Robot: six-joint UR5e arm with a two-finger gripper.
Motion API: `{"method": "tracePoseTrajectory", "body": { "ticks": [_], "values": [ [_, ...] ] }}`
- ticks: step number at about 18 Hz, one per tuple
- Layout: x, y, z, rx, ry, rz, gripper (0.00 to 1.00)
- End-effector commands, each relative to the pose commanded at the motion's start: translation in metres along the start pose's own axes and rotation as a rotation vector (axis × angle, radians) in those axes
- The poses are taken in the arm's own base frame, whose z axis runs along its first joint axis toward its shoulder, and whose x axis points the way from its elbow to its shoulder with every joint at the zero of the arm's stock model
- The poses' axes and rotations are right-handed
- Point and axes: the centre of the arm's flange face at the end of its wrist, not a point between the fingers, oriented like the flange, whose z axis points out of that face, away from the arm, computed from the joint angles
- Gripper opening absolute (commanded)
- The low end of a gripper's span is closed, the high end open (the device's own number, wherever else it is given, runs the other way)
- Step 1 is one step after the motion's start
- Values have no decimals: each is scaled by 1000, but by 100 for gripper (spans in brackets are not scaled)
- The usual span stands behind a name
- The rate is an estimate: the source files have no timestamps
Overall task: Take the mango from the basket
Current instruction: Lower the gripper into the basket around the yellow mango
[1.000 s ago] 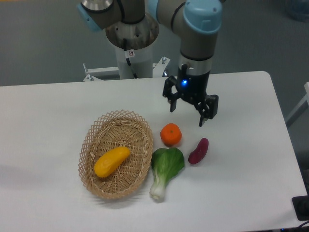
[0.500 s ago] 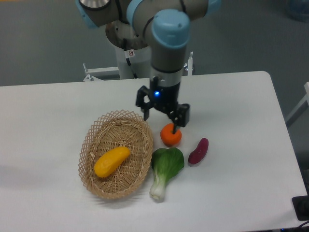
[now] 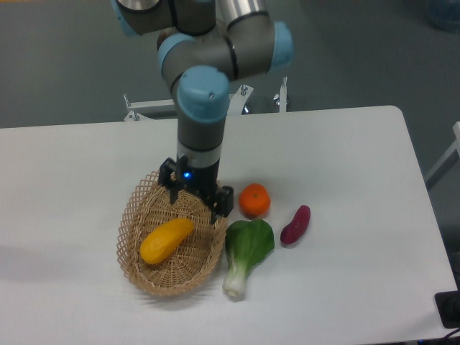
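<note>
The gripper picks up the mango by its long sides next. Then it lifts the yellow-orange mango out of the wicker basket.
The mango is yellow-orange and elongated. It lies slanted inside the oval tan wicker basket at the table's front left. My gripper hangs over the basket's far right part, just above and to the right of the mango's upper end. Its two fingers are spread apart and hold nothing.
A round orange sits right of the basket. A green bok choy lies by the basket's right rim. A dark purple vegetable lies further right. The arm's base stands behind the table.
The gripper has moved left and toward the front, from behind the orange and purple vegetable to over the basket. It stays open. The produce has not moved.
</note>
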Motion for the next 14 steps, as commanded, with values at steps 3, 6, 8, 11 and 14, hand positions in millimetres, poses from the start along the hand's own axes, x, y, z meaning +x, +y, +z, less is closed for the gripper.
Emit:
{"method": "tracePoseTrajectory", "body": {
  "ticks": [3,6,8,11,14],
  "values": [
    [5,-2,16,-38,-5,17,100],
    [16,-7,35,-88,-20,50,100],
    [17,-9,40,-76,-29,52,100],
    [22,-11,58,-88,-22,61,100],
    [29,-12,65,-109,-33,78,100]
  ]
}}
